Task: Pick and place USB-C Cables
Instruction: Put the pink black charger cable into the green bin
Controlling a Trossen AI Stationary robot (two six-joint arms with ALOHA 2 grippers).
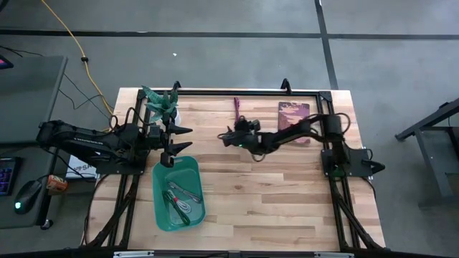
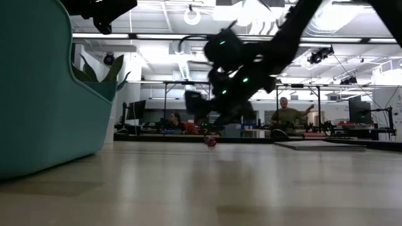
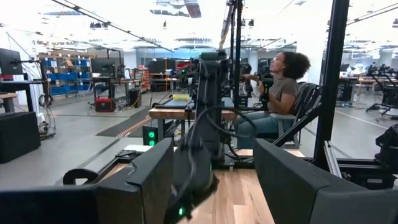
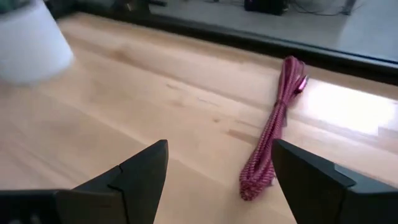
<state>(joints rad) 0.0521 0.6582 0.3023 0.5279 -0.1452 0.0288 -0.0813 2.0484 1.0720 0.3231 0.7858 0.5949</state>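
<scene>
The right gripper will next grip the maroon cable by its long looped end (image 4: 254, 180), so that the cable gets into the teal bin.
A dark maroon braided cable (image 1: 236, 107) lies bundled on the wood near the table's far edge; in the right wrist view the cable (image 4: 273, 134) lies ahead of the fingers. My right gripper (image 1: 224, 136) (image 4: 221, 180) is open and hovers above the table, on the near side of that cable and apart from it. A teal bin (image 1: 163, 208) holds other thin cables (image 1: 183, 199). My left gripper (image 1: 190, 138) (image 3: 214, 171) is open, raised over the bin's far rim, touching nothing.
A potted plant in a white pot (image 1: 163, 106) stands at the far left, just behind my left gripper. A maroon book (image 1: 294, 113) lies flat at the far right. A black frame (image 1: 229, 92) runs along the table's far edge. Bare wood lies right of the bin.
</scene>
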